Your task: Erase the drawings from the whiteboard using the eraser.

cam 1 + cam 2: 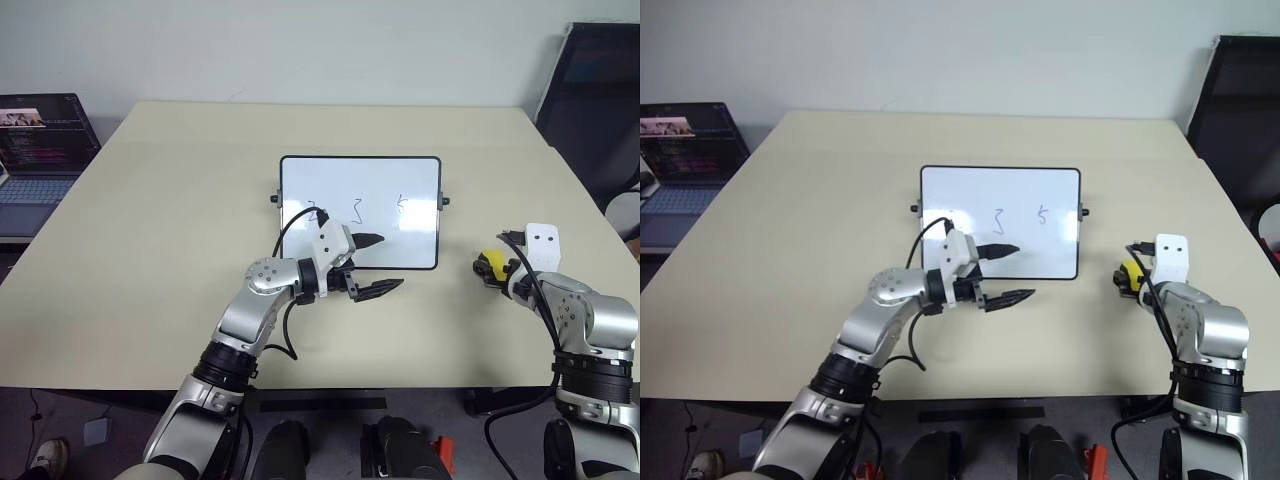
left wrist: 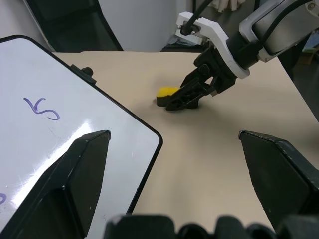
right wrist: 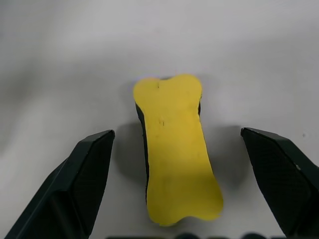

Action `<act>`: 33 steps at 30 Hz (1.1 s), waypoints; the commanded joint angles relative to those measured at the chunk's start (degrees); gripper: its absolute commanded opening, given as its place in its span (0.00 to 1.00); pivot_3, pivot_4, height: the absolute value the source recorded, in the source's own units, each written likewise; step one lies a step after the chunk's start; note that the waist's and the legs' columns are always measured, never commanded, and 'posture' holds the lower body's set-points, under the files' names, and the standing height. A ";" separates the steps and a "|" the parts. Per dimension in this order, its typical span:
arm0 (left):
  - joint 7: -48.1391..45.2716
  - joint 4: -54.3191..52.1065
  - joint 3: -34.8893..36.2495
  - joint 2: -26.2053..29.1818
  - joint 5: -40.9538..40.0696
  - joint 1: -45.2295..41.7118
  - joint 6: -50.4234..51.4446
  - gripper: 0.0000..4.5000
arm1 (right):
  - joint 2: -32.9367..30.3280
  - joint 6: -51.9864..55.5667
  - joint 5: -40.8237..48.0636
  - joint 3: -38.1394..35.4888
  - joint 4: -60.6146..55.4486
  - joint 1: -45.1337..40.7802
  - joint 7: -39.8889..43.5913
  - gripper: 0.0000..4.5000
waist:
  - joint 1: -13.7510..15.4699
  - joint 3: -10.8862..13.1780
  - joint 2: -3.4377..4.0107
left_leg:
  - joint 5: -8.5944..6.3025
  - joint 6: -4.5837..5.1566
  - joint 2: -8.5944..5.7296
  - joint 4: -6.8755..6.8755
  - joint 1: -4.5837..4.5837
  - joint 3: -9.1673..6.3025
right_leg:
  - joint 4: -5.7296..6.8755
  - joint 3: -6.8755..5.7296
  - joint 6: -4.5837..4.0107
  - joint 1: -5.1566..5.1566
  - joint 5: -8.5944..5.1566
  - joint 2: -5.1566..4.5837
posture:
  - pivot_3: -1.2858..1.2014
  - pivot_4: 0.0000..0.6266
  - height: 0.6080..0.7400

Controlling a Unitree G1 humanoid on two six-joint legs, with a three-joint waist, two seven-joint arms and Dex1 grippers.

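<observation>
The robot's right gripper should close on the yellow eraser now, as its fingertips reach down on either side of the eraser's long sides. Closing now would hold the eraser.
The whiteboard stands in the middle of the beige table, its black frame around a glossy white face. The drawings are three thin dark squiggles in a row: one half behind my left wrist, one in the middle, one on the right. My left gripper is open and empty over the board's near edge, pointing right. The eraser, a yellow block on a black base, rests on the table right of the board. My right gripper stands open astride it, with both fingers clear of its sides.
An open laptop sits on a side surface at the far left. A black chair stands beyond the table's right corner. Bare tabletop stretches left of the board and behind it.
</observation>
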 commanded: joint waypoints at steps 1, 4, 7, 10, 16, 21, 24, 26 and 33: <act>0.18 -2.10 0.73 0.07 -0.48 -0.42 -0.24 1.00 | -0.03 0.06 0.29 -1.41 -1.64 -1.23 -0.27 0.99 | 0.00 0.00 0.00 | 0.00 0.00 0.00 0.00 0.00 0.00 | 0.00 0.00 0.01 0.00 0.00 0.00 | 0.52 0.24 1.00; 0.37 -2.04 0.79 0.20 -0.42 -0.40 -0.38 1.00 | 0.13 0.69 0.46 -1.48 -2.22 -1.71 -0.45 0.99 | 0.00 0.00 0.00 | 0.00 0.00 0.00 0.00 0.00 0.01 | 0.00 0.00 0.01 0.00 0.00 0.00 | 0.52 0.24 1.00; 0.51 -2.03 0.89 0.22 -0.45 -0.48 -0.34 1.00 | 0.18 0.76 0.53 -1.55 -2.19 -1.98 -0.64 0.99 | 0.00 0.00 0.00 | 0.00 0.00 0.00 0.00 0.00 0.01 | 0.00 0.00 0.01 0.00 0.00 0.00 | 0.52 0.24 1.00; 0.79 -1.93 1.11 0.20 -0.46 -0.82 -0.23 1.00 | 0.25 0.64 0.54 -1.60 -2.09 -2.04 -0.80 0.99 | 0.00 0.00 0.00 | 0.00 0.00 0.00 0.00 0.00 0.01 | 0.00 0.00 0.01 0.00 0.00 0.00 | 0.52 0.24 1.00; 0.75 -1.65 1.36 0.62 -0.51 -0.96 -0.45 1.00 | 0.13 0.44 0.51 -1.65 -1.72 -2.06 -0.82 0.99 | 0.00 0.00 0.00 | 0.00 0.00 0.00 0.00 0.00 0.01 | 0.00 0.00 0.01 0.00 0.00 0.00 | 0.52 0.24 1.00; 1.55 -1.38 2.17 0.24 -0.61 -1.63 -1.15 1.00 | 0.73 0.15 0.82 -2.91 -1.20 -1.88 -1.29 0.86 | 0.01 0.00 0.00 | 0.00 0.00 0.01 0.00 0.00 0.00 | 0.00 0.00 0.01 0.00 0.00 0.00 | 0.52 0.24 1.00; 1.50 -1.07 2.38 0.27 -0.66 -2.09 -1.18 1.00 | 1.54 0.58 1.34 -4.06 -1.33 -1.85 -1.64 0.63 | 0.01 0.00 0.00 | 0.00 0.00 0.01 0.00 0.00 0.01 | -0.01 0.00 0.01 0.00 0.00 0.00 | 0.52 0.24 1.00; 1.46 -0.49 2.50 0.32 -0.56 -2.45 -1.53 1.00 | 1.48 0.38 1.05 -4.13 -1.23 -1.82 -1.54 0.46 | 0.00 0.00 0.00 | 0.00 0.00 0.00 -0.01 0.00 0.01 | 0.00 0.00 0.01 0.00 0.00 0.00 | 0.52 0.24 1.00; 0.97 1.32 3.02 0.76 -0.74 -3.69 -2.36 1.00 | 1.15 0.14 0.65 -4.49 -1.12 -1.49 -1.38 0.21 | 0.01 0.00 0.00 | 0.00 0.00 0.00 -0.01 0.00 0.00 | -0.01 0.00 0.01 0.00 0.00 0.00 | 0.52 0.24 1.00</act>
